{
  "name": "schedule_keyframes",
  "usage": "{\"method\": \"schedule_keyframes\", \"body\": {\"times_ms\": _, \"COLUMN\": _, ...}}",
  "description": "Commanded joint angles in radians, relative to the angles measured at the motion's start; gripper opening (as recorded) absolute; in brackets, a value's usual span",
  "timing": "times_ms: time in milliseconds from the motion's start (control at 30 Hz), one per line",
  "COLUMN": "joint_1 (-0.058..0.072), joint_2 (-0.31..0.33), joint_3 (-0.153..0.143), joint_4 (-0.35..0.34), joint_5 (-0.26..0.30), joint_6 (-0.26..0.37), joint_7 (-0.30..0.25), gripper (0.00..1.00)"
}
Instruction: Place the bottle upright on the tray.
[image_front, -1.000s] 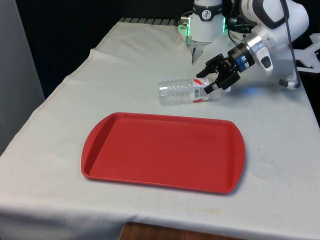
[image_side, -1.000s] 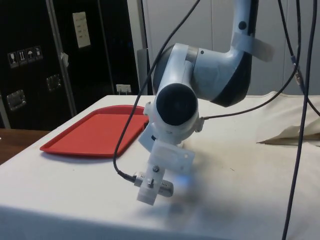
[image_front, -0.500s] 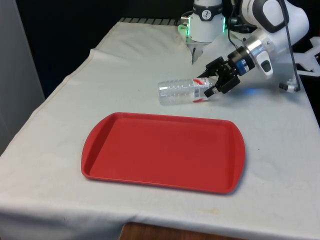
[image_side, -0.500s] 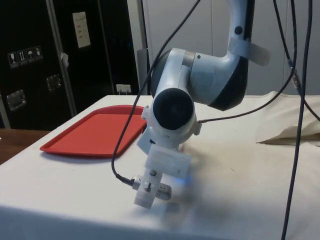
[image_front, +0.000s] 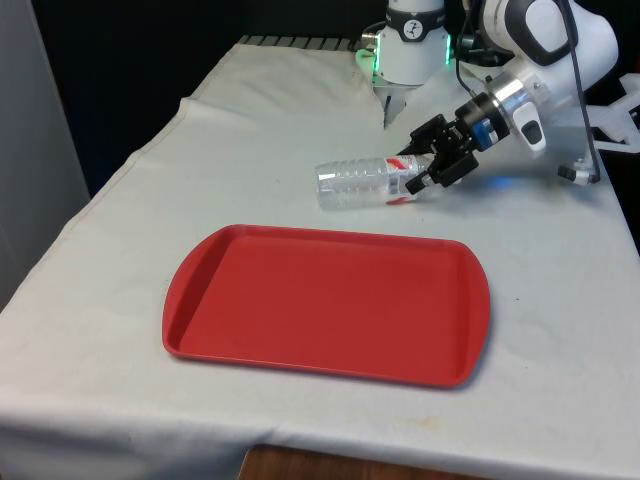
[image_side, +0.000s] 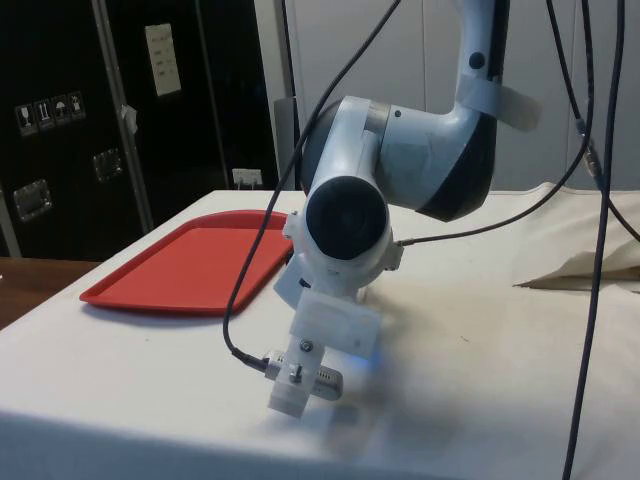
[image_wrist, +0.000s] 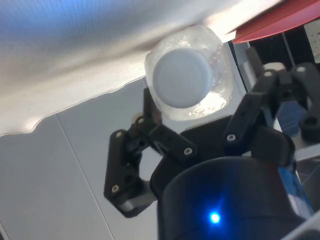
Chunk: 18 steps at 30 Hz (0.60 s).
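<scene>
I should next grab the bottle (image_wrist: 182, 77) around its middle, at the label. Then I can stand it upright on the tray.
A clear plastic bottle (image_front: 362, 182) with a white cap and a red-and-white label lies on its side on the cloth, just beyond the far edge of the red tray (image_front: 320, 300). Its cap end points to the front view's right. My gripper (image_front: 419, 168) is low over the table at that end, open, with one finger on each side of the bottle's neck. In the wrist view the cap (image_wrist: 182, 75) faces the camera between the fingers (image_wrist: 150, 107), and my gripper (image_wrist: 207, 87) has a gap showing beside the bottle on one side. The tray (image_side: 190, 265) holds nothing.
The robot's base (image_front: 405, 50) stands at the table's far end, behind the bottle. A fold of cloth (image_side: 590, 270) lies on the table in the side view, and cables (image_side: 590, 200) hang by the arm. White cloth runs wide around the tray on all sides.
My gripper has moved down slightly, so that its fingers now sit on either side of the bottle's cap end. The bottle and tray have not moved.
</scene>
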Motion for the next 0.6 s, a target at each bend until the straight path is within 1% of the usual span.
{"method": "schedule_keyframes", "body": {"times_ms": 0, "joint_1": 0.000, "joint_2": -0.001, "joint_3": 0.000, "joint_4": 0.000, "joint_5": 0.000, "joint_6": 0.000, "joint_7": 0.000, "gripper": 0.86}}
{"method": "schedule_keyframes", "body": {"times_ms": 67, "joint_1": 0.000, "joint_2": -0.001, "joint_3": 0.000, "joint_4": 0.000, "joint_5": 0.000, "joint_6": 0.000, "joint_7": 0.000, "gripper": 0.75}}
{"method": "schedule_keyframes", "body": {"times_ms": 100, "joint_1": 0.000, "joint_2": 0.000, "joint_3": 0.000, "joint_4": 0.000, "joint_5": 0.000, "joint_6": 0.000, "joint_7": 0.000, "gripper": 0.65}}
{"method": "schedule_keyframes", "body": {"times_ms": 233, "joint_1": 0.000, "joint_2": -0.001, "joint_3": 0.000, "joint_4": 0.000, "joint_5": 0.000, "joint_6": -0.002, "joint_7": 0.000, "gripper": 0.49}}
{"method": "schedule_keyframes", "body": {"times_ms": 267, "joint_1": 0.000, "joint_2": 0.000, "joint_3": 0.000, "joint_4": 0.000, "joint_5": 0.000, "joint_6": -0.001, "joint_7": 0.000, "gripper": 0.49}}
{"method": "schedule_keyframes", "body": {"times_ms": 400, "joint_1": 0.000, "joint_2": -0.001, "joint_3": 0.002, "joint_4": 0.000, "joint_5": 0.000, "joint_6": -0.006, "joint_7": 0.002, "gripper": 0.37}}
{"method": "schedule_keyframes", "body": {"times_ms": 567, "joint_1": 0.000, "joint_2": -0.002, "joint_3": 0.004, "joint_4": 0.000, "joint_5": 0.000, "joint_6": -0.012, "joint_7": 0.001, "gripper": 0.33}}
